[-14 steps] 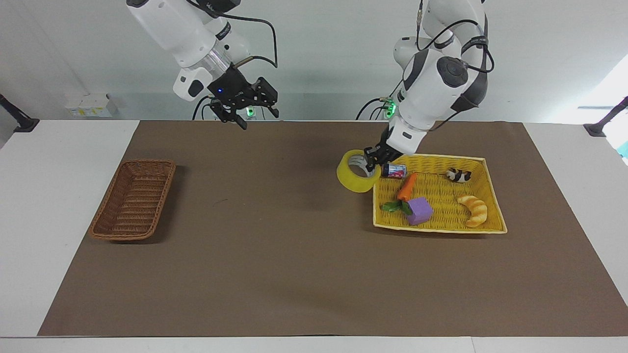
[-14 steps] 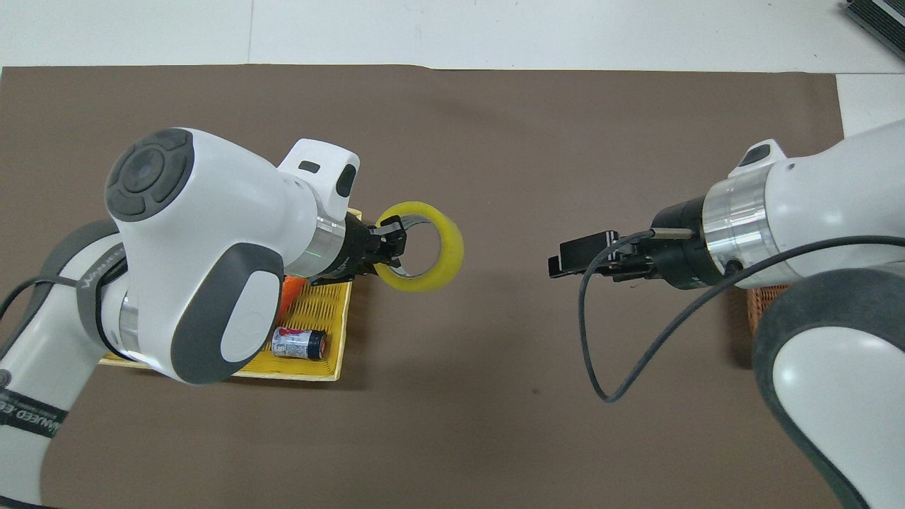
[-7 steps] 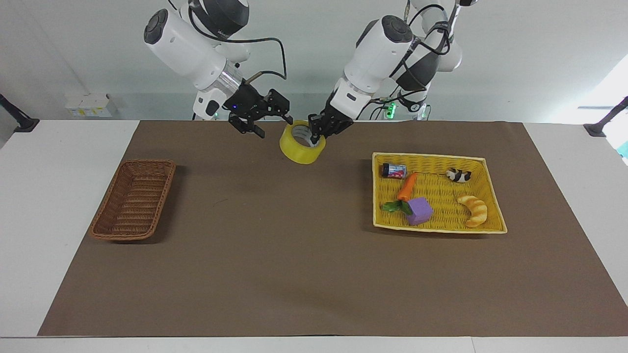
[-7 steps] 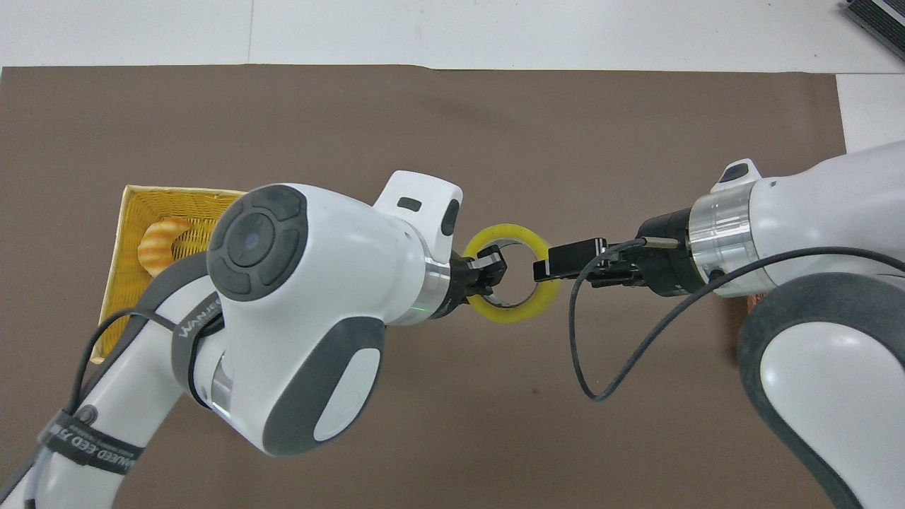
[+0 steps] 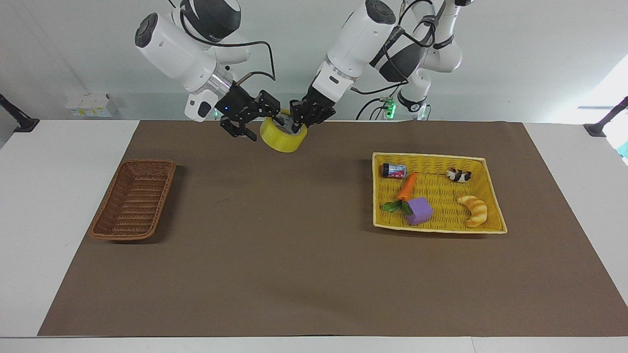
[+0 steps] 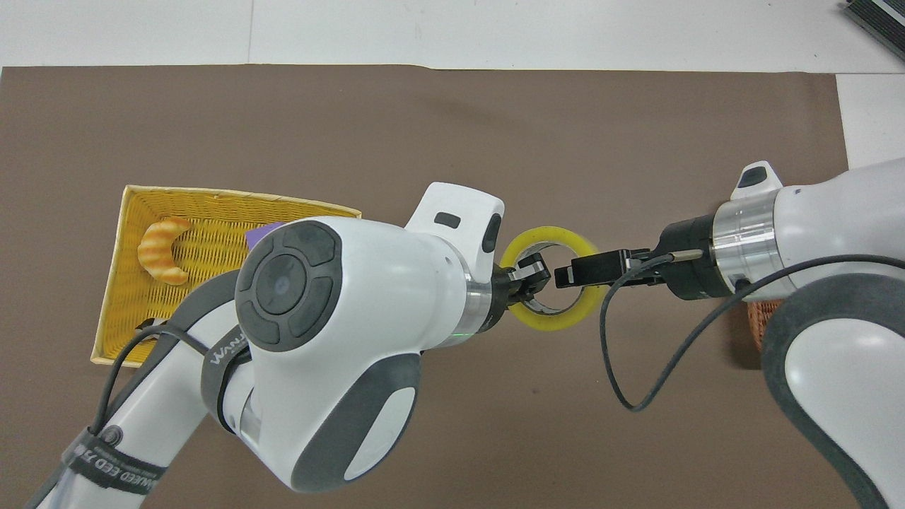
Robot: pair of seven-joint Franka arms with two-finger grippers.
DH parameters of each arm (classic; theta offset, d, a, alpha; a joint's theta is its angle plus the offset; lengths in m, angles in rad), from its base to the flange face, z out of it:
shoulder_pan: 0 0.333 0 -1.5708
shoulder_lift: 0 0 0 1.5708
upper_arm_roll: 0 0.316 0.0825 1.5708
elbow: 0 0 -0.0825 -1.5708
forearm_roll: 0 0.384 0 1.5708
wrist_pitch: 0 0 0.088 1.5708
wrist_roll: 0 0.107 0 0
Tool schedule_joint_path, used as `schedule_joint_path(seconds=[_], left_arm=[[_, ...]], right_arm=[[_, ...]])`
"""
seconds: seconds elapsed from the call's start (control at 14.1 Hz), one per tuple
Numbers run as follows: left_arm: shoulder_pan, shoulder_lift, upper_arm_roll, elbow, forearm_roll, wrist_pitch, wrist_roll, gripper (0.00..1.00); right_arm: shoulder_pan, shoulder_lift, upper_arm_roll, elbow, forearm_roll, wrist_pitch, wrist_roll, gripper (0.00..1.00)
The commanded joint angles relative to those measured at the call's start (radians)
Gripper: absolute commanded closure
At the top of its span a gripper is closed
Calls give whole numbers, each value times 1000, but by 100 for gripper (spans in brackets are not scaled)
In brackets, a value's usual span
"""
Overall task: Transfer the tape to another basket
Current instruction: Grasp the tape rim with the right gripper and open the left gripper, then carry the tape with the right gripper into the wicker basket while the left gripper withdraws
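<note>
The right gripper takes hold of the yellow tape by its ring wall (image 6: pixel 592 296) next, to move it to the brown wicker basket (image 6: pixel 764 319).
The yellow tape (image 5: pixel 280 138) (image 6: pixel 551 323) hangs in the air over the brown mat, about midway between the two baskets. My left gripper (image 5: pixel 296 124) (image 6: pixel 529 276) is shut on the ring's wall at the left arm's side. My right gripper (image 5: pixel 261 122) (image 6: pixel 574 272) meets the roll from the other side. Its fingers stand apart, one reaching over the ring's rim into the hole. The dark brown wicker basket (image 5: pixel 142 163) (image 6: pixel 764 319) sits empty at the right arm's end of the mat.
The bright yellow basket (image 5: pixel 431 157) (image 6: pixel 212 213) lies at the left arm's end. It holds a small can (image 5: pixel 394 170), a carrot (image 5: pixel 406 187), a purple block (image 5: pixel 420 210), a croissant (image 5: pixel 474 210) (image 6: pixel 162 249) and a black-and-white piece (image 5: pixel 458 175).
My left arm has lifted the tape from beside the yellow basket and carried it toward the right arm. My right gripper has hardly moved and now straddles the ring's rim.
</note>
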Motion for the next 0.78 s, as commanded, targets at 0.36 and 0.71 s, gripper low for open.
schedule_joint_path(seconds=[0.36,0.71], left_arm=[[-3,-61,-2,4,-41,51,-14,0],[115,-106,10,0,-32,-87,72,0]], right_arm=[[-20,-27,-1,-26,31,-14,-9,100],[-42,-26,-1,-18,31,-16,-9,100]])
